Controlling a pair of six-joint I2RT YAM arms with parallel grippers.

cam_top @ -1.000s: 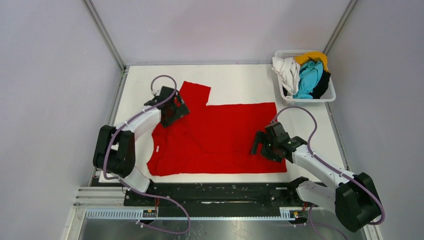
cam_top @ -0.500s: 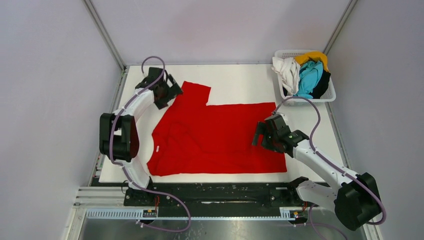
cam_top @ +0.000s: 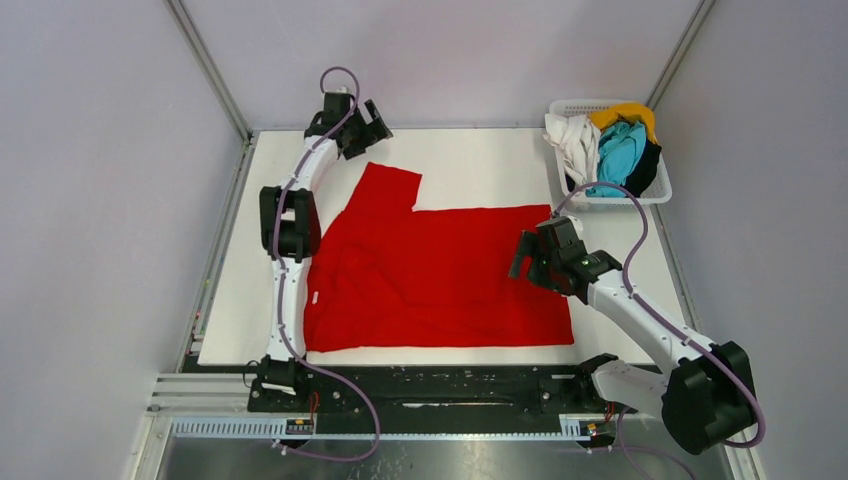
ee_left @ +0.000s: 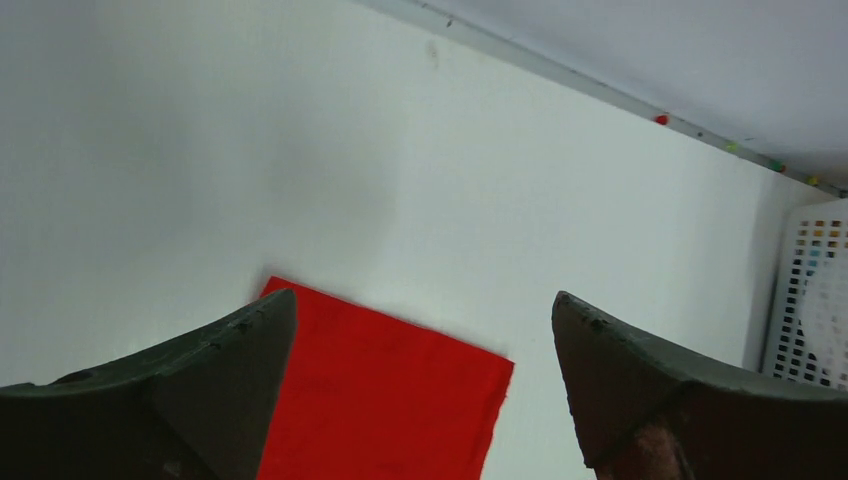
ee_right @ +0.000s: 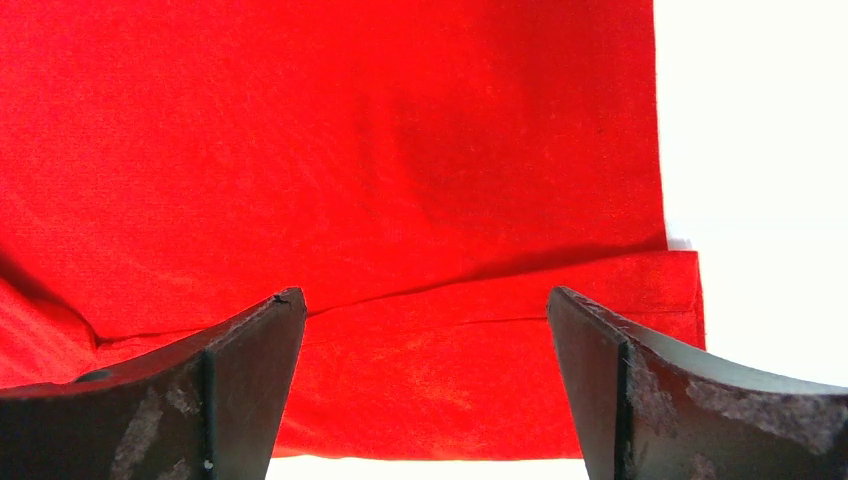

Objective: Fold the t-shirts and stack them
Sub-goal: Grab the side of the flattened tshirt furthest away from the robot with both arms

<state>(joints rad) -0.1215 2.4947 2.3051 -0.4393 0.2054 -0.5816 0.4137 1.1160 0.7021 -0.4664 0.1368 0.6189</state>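
Observation:
I should next fold the far side of the t-shirt over its body, so my left gripper should pick up the red t-shirt (cam_top: pixel 430 270) by its far-side sleeve, near the sleeve's end (cam_top: pixel 393 176).
A large bright red t-shirt (cam_top: pixel 430 270) lies spread on the white table, one sleeve (cam_top: pixel 388 188) pointing to the far side. My left gripper (cam_top: pixel 368 125) is open and empty, stretched to the far edge above that sleeve; the sleeve's end (ee_left: pixel 390 400) shows between its fingers. My right gripper (cam_top: pixel 530 258) is open and empty over the shirt's right hem; the red cloth (ee_right: pixel 420 180) fills its view. White (cam_top: pixel 575 145), turquoise (cam_top: pixel 618 157), yellow (cam_top: pixel 628 113) and black (cam_top: pixel 648 165) shirts lie bunched in the basket.
A white plastic lattice basket (cam_top: pixel 655 195) stands at the far right corner of the table; its wall also shows in the left wrist view (ee_left: pixel 815 290). Grey walls and metal rails bound the table on the left, far and right sides.
My left arm has swung away from the shirt's left shoulder to the far edge, beyond the sleeve. My right gripper has shifted slightly toward the far side along the right hem.

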